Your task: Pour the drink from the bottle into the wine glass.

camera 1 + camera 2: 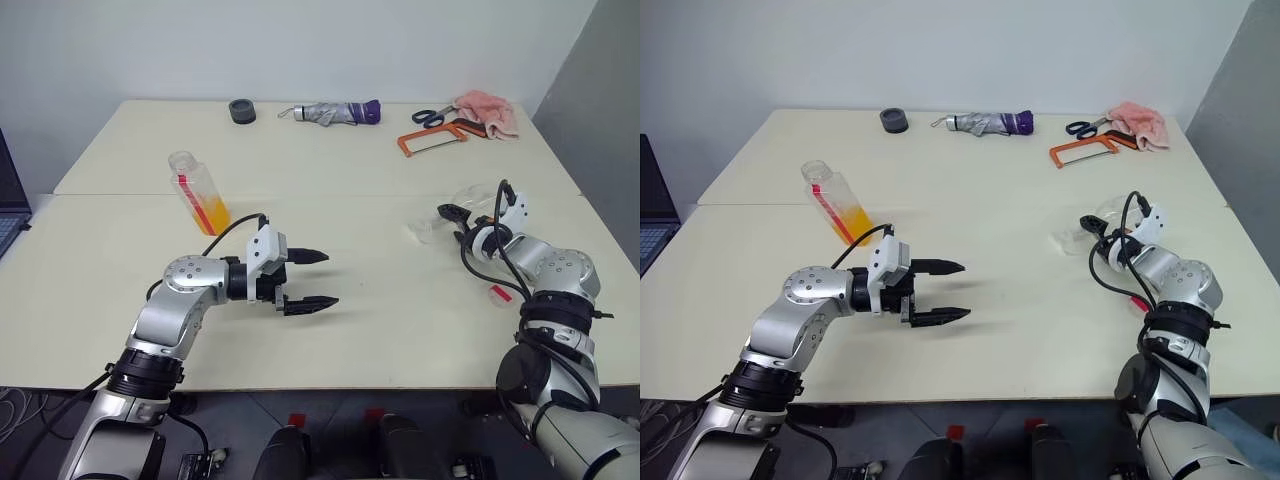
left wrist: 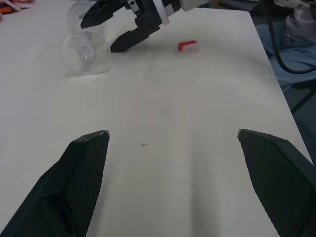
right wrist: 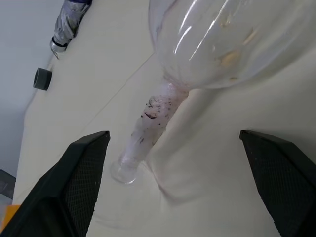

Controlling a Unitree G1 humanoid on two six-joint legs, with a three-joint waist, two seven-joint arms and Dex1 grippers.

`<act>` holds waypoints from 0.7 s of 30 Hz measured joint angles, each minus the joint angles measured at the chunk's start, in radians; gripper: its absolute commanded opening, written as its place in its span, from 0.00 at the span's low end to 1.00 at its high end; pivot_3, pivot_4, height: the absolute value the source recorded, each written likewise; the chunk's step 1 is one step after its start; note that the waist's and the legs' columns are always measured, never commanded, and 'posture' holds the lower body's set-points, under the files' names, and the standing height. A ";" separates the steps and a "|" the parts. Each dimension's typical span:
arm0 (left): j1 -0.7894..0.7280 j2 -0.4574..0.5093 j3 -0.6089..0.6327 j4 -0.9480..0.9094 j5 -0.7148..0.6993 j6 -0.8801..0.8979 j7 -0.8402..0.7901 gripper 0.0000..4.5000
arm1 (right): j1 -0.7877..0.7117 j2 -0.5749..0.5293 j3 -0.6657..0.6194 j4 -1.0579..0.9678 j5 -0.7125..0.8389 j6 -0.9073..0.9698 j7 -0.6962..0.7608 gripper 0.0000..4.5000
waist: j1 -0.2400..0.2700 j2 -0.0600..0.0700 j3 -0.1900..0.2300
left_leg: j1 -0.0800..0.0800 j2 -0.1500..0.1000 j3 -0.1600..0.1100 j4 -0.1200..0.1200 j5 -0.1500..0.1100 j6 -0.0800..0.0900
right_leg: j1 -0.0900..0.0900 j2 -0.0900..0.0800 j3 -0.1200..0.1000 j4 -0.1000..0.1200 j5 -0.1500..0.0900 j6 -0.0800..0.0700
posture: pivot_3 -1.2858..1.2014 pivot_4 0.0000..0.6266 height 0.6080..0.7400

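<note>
I need to move my right gripper toward the stem (image 3: 154, 118) before it closes, since the stem is past my fingers across bare tabletop and closing now would miss.
The bottle (image 1: 197, 190) stands upright and uncapped on the left of the table, with the orange drink (image 1: 213, 215) in its lower part. My left gripper (image 1: 330, 279) hovers open and empty in front of it and to its right, pointing right. The wine glass (image 1: 474, 194) lies on its side at the right, its foot (image 1: 420, 232) toward the middle. My right gripper (image 1: 456, 224) is open beside it. In the right wrist view the stem (image 3: 148, 118) runs ahead between the fingers, which do not touch it, and the bowl (image 3: 232, 39) looms close.
A small clear cap with a red stripe (image 1: 498, 293) lies near my right forearm. Along the far edge are a tape roll (image 1: 241, 110), a folded umbrella (image 1: 330, 113), scissors (image 1: 432, 115), an orange hacksaw (image 1: 432, 140) and a pink cloth (image 1: 487, 112). A laptop (image 1: 10, 215) sits at the left.
</note>
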 measured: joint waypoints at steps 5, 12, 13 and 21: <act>-0.004 -0.011 0.000 0.037 0.010 -0.031 -0.014 0.99 | -0.066 -0.009 0.000 0.157 -0.002 -0.103 0.016 1.00 | -0.001 0.000 0.000 | 0.000 0.000 0.001 0.000 0.000 0.000 | 0.000 0.000 0.000 0.000 0.000 0.000 | 0.52 0.24 1.00; -0.011 -0.034 -0.009 0.069 0.038 -0.065 -0.017 1.00 | -0.129 -0.011 0.005 0.331 -0.002 -0.205 0.042 0.66 | -0.001 0.000 0.000 | 0.000 0.001 0.001 0.000 0.000 0.000 | 0.000 0.000 0.000 0.000 0.000 0.000 | 0.52 0.24 1.00; -0.011 -0.035 -0.010 0.070 0.040 -0.072 -0.018 1.00 | -0.129 -0.011 0.007 0.343 -0.002 -0.209 0.048 0.59 | 0.000 0.000 0.000 | 0.000 0.001 0.000 0.000 0.000 0.000 | 0.000 0.000 0.000 0.000 0.000 0.000 | 0.52 0.24 1.00; -0.011 -0.037 -0.010 0.085 0.046 -0.083 -0.016 1.00 | -0.124 0.006 0.030 0.287 0.032 -0.177 0.075 0.04 | 0.000 0.001 0.001 | -0.001 0.002 0.000 0.000 0.000 0.000 | 0.000 -0.001 0.000 0.000 0.000 0.000 | 0.52 0.24 1.00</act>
